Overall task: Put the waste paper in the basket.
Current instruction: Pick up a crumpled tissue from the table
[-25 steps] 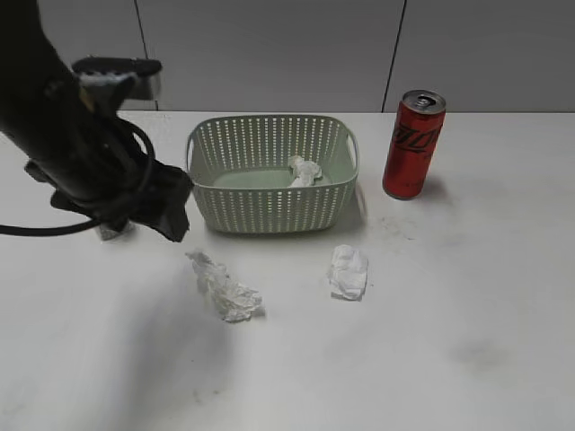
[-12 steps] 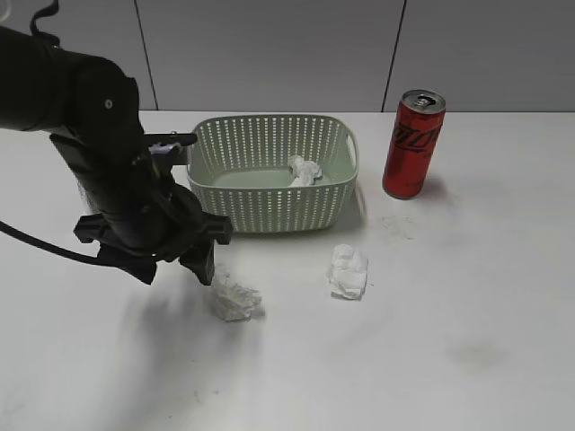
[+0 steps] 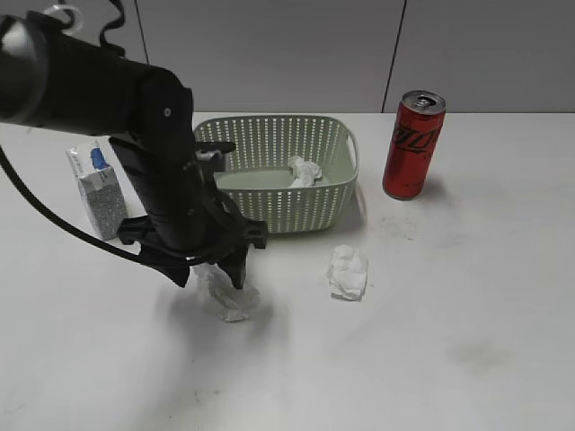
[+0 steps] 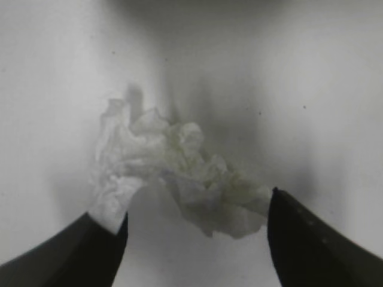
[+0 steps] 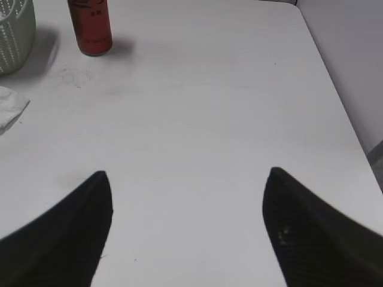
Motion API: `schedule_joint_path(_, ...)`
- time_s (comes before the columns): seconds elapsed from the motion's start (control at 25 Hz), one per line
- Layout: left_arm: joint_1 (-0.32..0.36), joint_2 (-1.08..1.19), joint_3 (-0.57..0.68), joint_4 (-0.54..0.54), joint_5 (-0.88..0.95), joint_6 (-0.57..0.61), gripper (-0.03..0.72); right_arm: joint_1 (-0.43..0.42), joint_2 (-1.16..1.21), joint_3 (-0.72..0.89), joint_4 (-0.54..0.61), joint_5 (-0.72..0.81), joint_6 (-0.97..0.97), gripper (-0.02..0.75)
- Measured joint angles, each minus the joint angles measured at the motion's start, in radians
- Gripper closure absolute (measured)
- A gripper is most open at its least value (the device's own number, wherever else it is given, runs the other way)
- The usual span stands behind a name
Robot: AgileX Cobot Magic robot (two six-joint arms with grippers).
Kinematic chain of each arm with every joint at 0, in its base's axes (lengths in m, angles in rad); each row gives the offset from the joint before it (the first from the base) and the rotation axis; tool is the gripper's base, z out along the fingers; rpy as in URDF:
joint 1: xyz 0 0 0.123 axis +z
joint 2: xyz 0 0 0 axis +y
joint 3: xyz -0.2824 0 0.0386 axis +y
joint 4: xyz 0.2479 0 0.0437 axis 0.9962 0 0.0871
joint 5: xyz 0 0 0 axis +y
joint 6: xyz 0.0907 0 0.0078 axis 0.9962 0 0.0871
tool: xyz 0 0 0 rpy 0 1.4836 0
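The crumpled white paper wad needs to be grabbed next by its bunched middle [image 3: 225, 293] with my left gripper, to put the waste paper in the basket [image 3: 274, 208].
The pale green basket [image 3: 274, 208] stands at the back middle of the table with one white paper wad [image 3: 305, 171] inside it. An elongated wad [image 3: 232, 301] lies in front of the basket, and another wad [image 3: 348, 272] lies to its right. My left gripper [image 3: 211, 277] is open and hangs just over the elongated wad. In the left wrist view the wad [image 4: 179, 173] lies between and just ahead of the open gripper [image 4: 197, 206], with the fingertips on either side of it. My right gripper [image 5: 187, 173] is open and empty over bare table, out of the exterior view.
A red drink can [image 3: 413, 144] stands to the right of the basket. A grey-speckled drink carton [image 3: 99, 189] stands upright at the left. The right wrist view shows the basket's corner [image 5: 15, 30], the can [image 5: 90, 24], a wad [image 5: 11, 110] and the table's right edge [image 5: 335, 95].
My left arm has swung from the far left to the right and down over the elongated wad. The drink carton it hid now shows. The papers have not moved.
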Motion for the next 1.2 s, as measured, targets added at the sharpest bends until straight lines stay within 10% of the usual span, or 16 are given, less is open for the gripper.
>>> schedule_joint_path(0.6, -0.003, 0.113, -0.059, 0.014, 0.032, -0.032, 0.167, 0.000, 0.000, 0.001, 0.000, -0.003, 0.000, 0.146)
schedule_joint_path(1.0, -0.004, 0.116, -0.059, 0.016, 0.042, -0.032, 0.610, 0.000, 0.000, 0.001, 0.000, -0.004, 0.000, 0.146)
schedule_joint_path(1.2, -0.008, 0.099, -0.057, 0.043, 0.061, -0.032, 0.655, 0.000, 0.000, 0.001, 0.000, -0.004, 0.000, 0.146)
